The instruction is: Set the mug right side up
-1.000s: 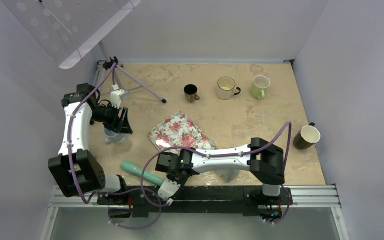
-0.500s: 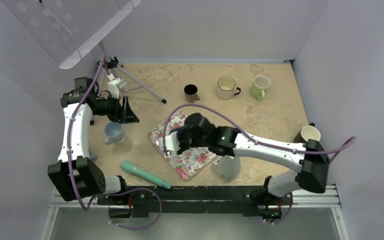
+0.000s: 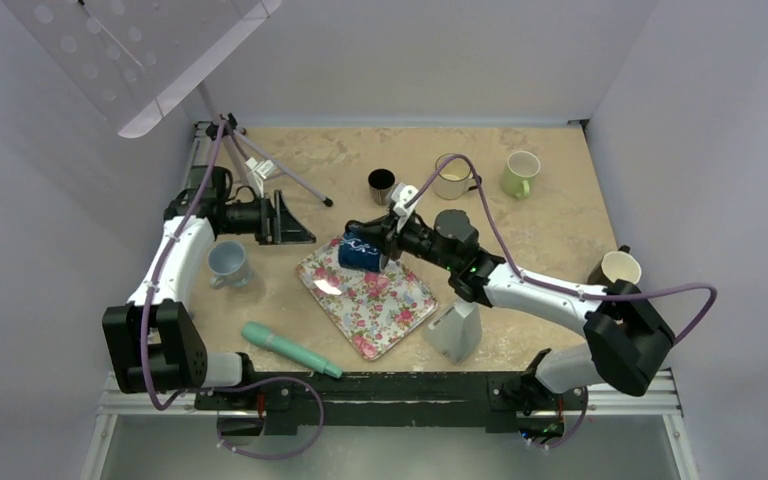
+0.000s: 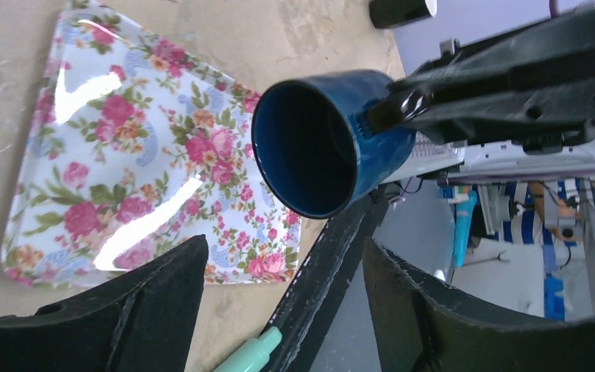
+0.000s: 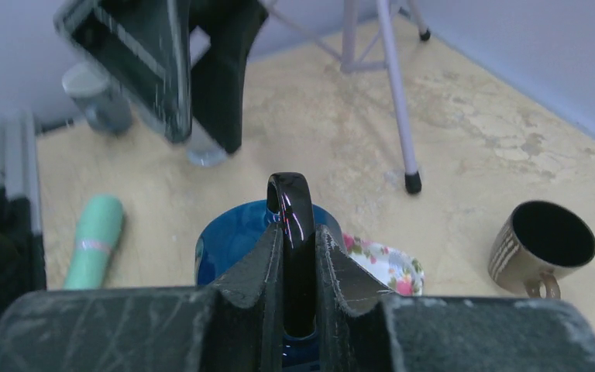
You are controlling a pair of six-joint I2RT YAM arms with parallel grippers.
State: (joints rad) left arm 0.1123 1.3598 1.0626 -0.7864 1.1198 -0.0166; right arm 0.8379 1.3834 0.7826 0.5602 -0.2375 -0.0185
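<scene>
My right gripper holds the blue mug's handle. My left gripper next needs to grab the mug's open rim point(image 3: 342, 252) point(image 4: 280, 196) to set the mug upright.
The blue mug point(image 3: 360, 253) hangs on its side above the far corner of the floral tray point(image 3: 375, 305), its mouth facing left. My right gripper point(image 3: 380, 244) is shut on its dark handle point(image 5: 290, 205), with the mug body point(image 5: 228, 236) below the fingers. My left gripper point(image 3: 296, 222) is open and empty, left of the mug and pointing at it. In the left wrist view the mug's open mouth point(image 4: 306, 147) faces the camera above the open jaws of that gripper point(image 4: 285, 246), apart from them.
A pale blue mug point(image 3: 226, 262) stands under the left arm. A teal bottle-like tube point(image 3: 285, 348) lies near the front edge. A dark mug point(image 3: 383, 185), a cream mug point(image 3: 452, 175) and a green mug point(image 3: 521, 172) stand at the back. An olive mug point(image 3: 615, 273) sits right, a tripod point(image 3: 280, 172) back left, and a grey block point(image 3: 455, 332) by the tray.
My right arm swung from the near edge across the tray toward the back and now holds the blue mug. My left gripper moved right, off the pale blue mug.
</scene>
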